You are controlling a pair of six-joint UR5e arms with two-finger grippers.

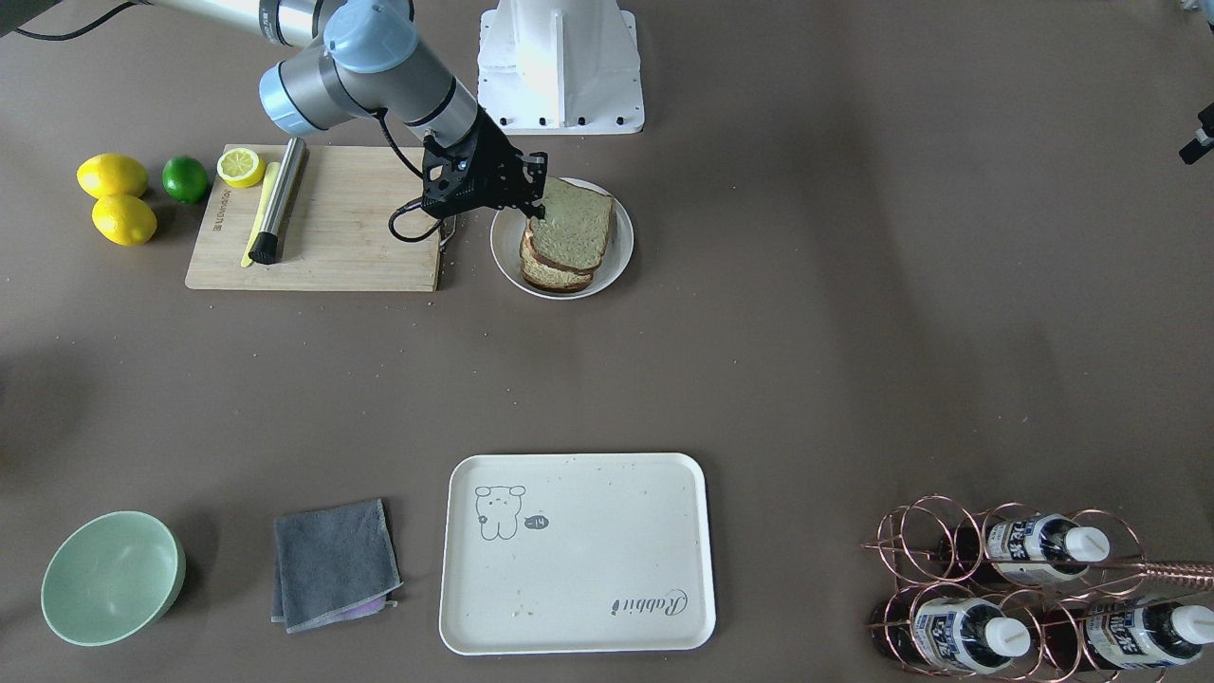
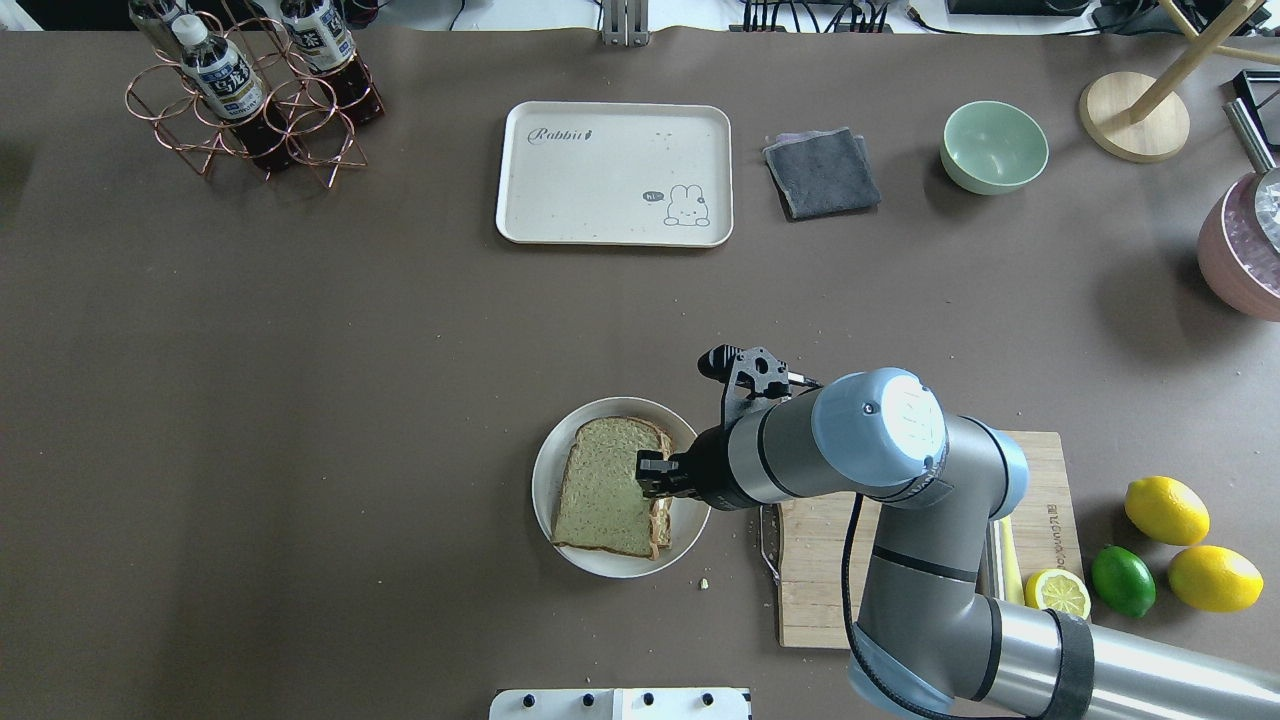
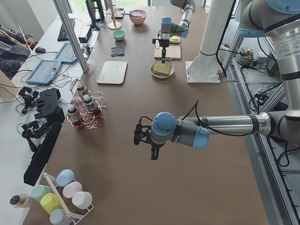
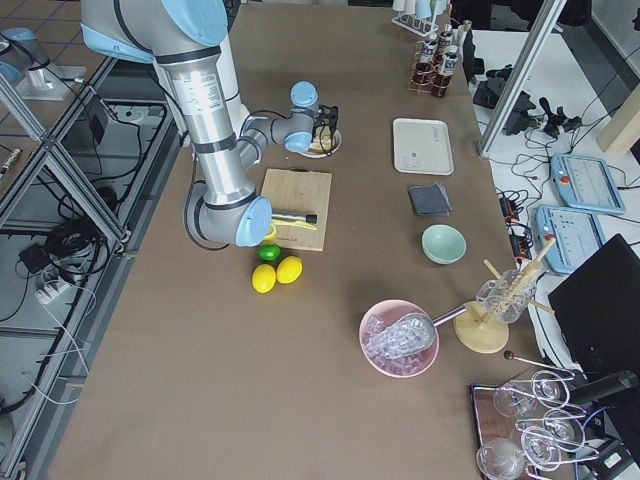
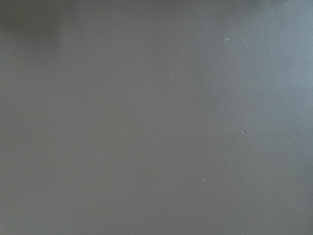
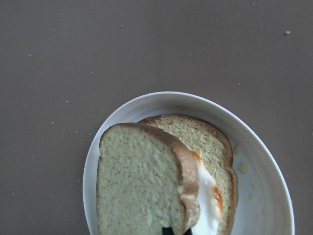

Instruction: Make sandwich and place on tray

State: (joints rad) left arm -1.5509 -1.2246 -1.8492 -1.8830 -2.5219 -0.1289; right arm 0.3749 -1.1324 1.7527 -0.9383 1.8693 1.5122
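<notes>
The top slice [image 1: 575, 228] overlaps the egg and bottom slice [image 1: 546, 274] inside the plate's rim and would stay there if I opened, so my right gripper should let it go.
The sandwich [image 1: 569, 228] lies on a round white plate [image 1: 621, 249] next to a wooden cutting board. Its top slice [image 6: 142, 186] sits tilted and shifted off the bottom slice, with the white-and-orange egg [image 6: 208, 196] showing at the side. My right gripper [image 1: 539, 204] is at the sandwich's board-side edge [image 2: 605, 485], shut on the top slice. The cream tray [image 1: 569, 579] lies bare at the table's far side [image 2: 600, 180]. My left gripper [image 3: 154, 154] hangs over bare table far from the plate, and I cannot tell if it is open or shut.
The cutting board [image 1: 332, 247] holds a steel muddler, a yellow knife [image 1: 282, 194] and a lemon half [image 1: 241, 167]. Two lemons [image 1: 114, 194] and a lime [image 1: 185, 178] lie beyond it. A grey cloth [image 1: 334, 563] and a green bowl [image 1: 112, 577] flank the tray. A copper bottle rack [image 1: 1015, 598] stands at the other end.
</notes>
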